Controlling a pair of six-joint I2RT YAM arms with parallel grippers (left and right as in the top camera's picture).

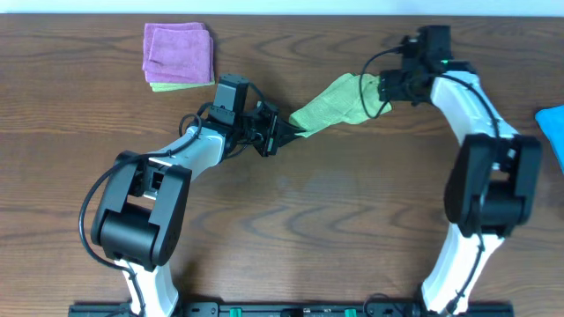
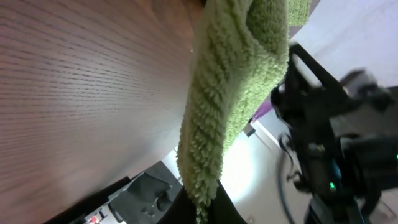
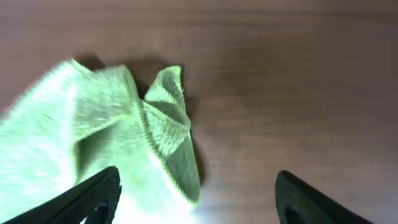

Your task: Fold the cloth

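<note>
I should next grip the light green cloth's end corner (image 1: 387, 110) (image 3: 189, 198) away from my left gripper with my right gripper, so that the cloth gets spread for folding.
A light green cloth (image 1: 330, 104) lies bunched and stretched across the wooden table between my two grippers. My left gripper (image 1: 284, 134) is shut on the cloth's lower left corner; in the left wrist view the green terry cloth (image 2: 230, 93) hangs from the pinched jaws (image 2: 205, 208). My right gripper (image 1: 381, 92) is open above the cloth's right end. In the right wrist view its two dark fingers (image 3: 196, 199) are spread wide, with the crumpled green cloth (image 3: 124, 137) below the left finger and bare table below the right.
A folded purple cloth (image 1: 179, 53) on top of a green one (image 1: 176, 86) sits at the back left. A blue object (image 1: 552, 132) shows at the right edge. The right arm (image 2: 329, 137) shows in the left wrist view.
</note>
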